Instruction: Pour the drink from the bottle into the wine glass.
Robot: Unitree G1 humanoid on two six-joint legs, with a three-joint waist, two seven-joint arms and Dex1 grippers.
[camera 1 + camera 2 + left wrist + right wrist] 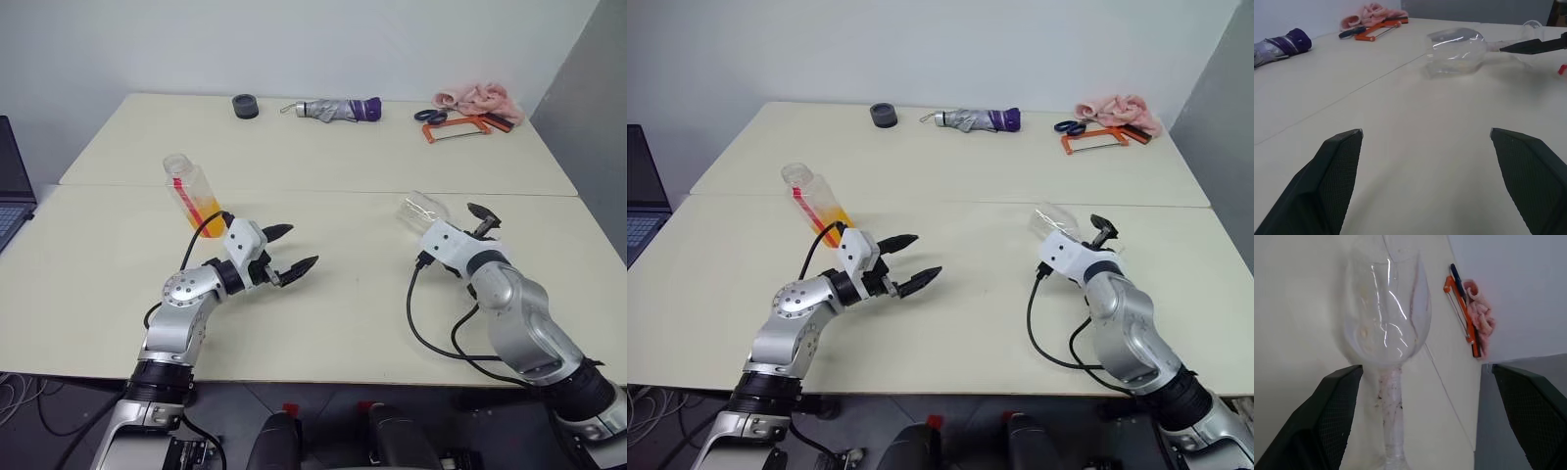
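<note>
My fingers are still above the glass stem [1390,396], so closing now would miss. My right gripper lowers first, then closes on the stem.
The bottle [192,196] stands at the left of the near table, with the orange drink [204,211] filling its lower half. My left gripper [300,247] hovers open and empty just in front and to the right of it, pointing right across the table. The wine glass [423,209] lies on its side at the right, bowl [1454,49] towards the left arm. My right gripper [1427,369] is open with the glass stem [1390,396] lying between its fingers, not pinched. One right fingertip [1533,46] shows beside the stem.
On the far table lie a black round piece [245,106], a folded grey and purple umbrella [338,109], scissors [429,115], an orange hacksaw [457,127] and a pink cloth [480,97]. A laptop [10,186] sits at the left edge. A seam [313,191] joins the two tables.
</note>
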